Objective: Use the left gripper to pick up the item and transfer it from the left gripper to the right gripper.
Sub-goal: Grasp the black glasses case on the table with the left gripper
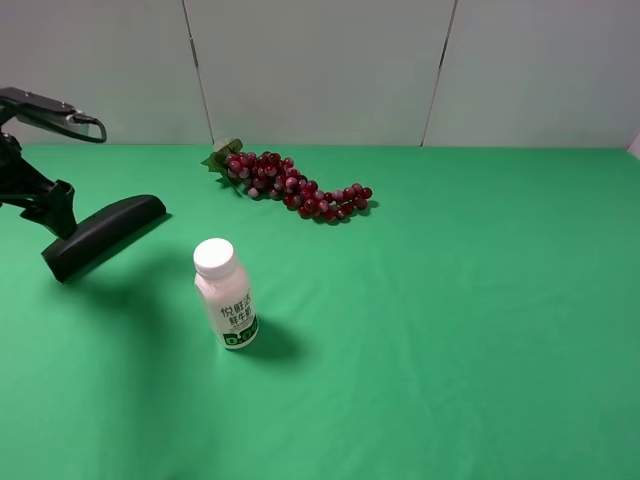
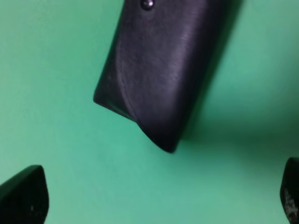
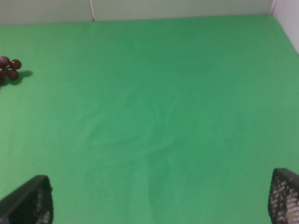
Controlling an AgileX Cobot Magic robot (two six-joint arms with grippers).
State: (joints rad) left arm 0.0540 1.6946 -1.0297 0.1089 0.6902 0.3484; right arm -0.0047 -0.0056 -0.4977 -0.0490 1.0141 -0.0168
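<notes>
The black case's rounded tip should be left for the robot's right gripper, so the left gripper should next grab the case by the end beside its snap.
The item, a matte black elongated case, lies on the green cloth at the far left. In the left wrist view the item fills the upper middle, one end pointing at the camera. My left gripper hovers at the case's near-left end. In its own view the left gripper is open, the fingers wide apart, and the case lies ahead of them, not between them. My right gripper is open and empty above bare cloth; it is out of the exterior high view.
A white-capped pink bottle stands upright right of the case. A red grape bunch lies at the back middle; its tip also shows in the right wrist view. A pale wall borders the green table at the back.
</notes>
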